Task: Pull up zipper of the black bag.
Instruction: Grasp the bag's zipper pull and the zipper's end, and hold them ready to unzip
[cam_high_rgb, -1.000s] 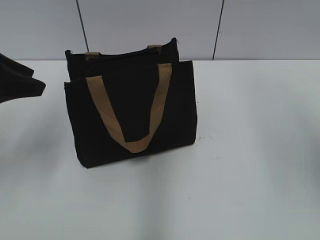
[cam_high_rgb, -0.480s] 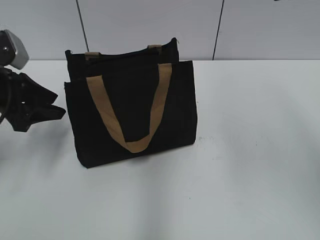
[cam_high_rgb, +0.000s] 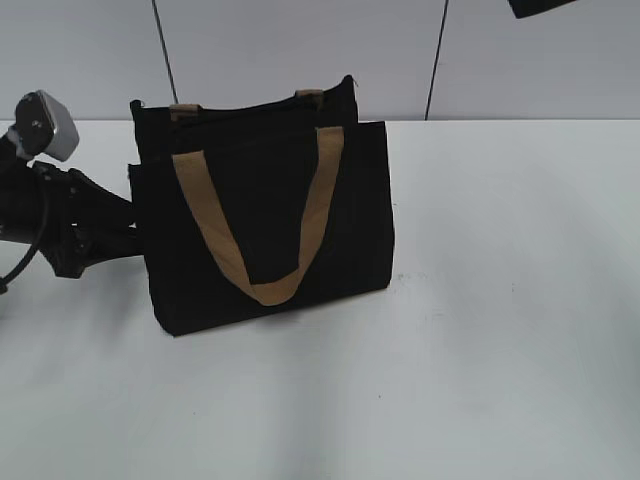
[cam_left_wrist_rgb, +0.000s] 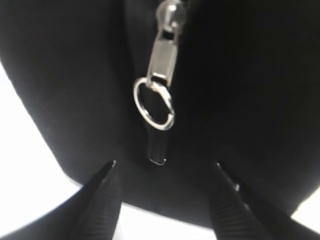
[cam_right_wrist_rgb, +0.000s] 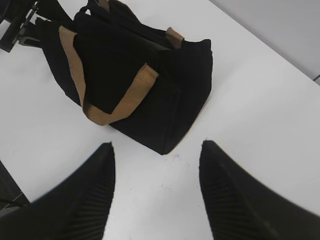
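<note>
Next, my left gripper needs to grab the black end of the bag's zipper, leaving the silvery ringed zipper pull (cam_left_wrist_rgb: 154, 105) free for my right gripper.
The black bag (cam_high_rgb: 265, 225) stands upright on the white table, a tan loop handle (cam_high_rgb: 260, 225) hanging down its front. It also shows in the right wrist view (cam_right_wrist_rgb: 135, 75). My left gripper (cam_high_rgb: 125, 225) is at the bag's left end, open. In the left wrist view the silvery zipper pull (cam_left_wrist_rgb: 162, 60) with a small split ring (cam_left_wrist_rgb: 154, 104) hangs on the black fabric (cam_left_wrist_rgb: 75, 75) just beyond my open fingers (cam_left_wrist_rgb: 164, 167), not touched. My right gripper (cam_right_wrist_rgb: 157, 150) is open and empty, high above the table; only a dark corner of that arm (cam_high_rgb: 540, 6) shows in the exterior view.
The white table (cam_high_rgb: 500, 300) stretches to the right and front of the bag. A grey panelled wall (cam_high_rgb: 300, 50) stands behind. The left arm's body and cable (cam_high_rgb: 40, 210) lie at the table's left edge.
My left arm has moved in from the left edge toward the bag's left end. The right arm's corner has come into view at the top right. The bag has not moved.
</note>
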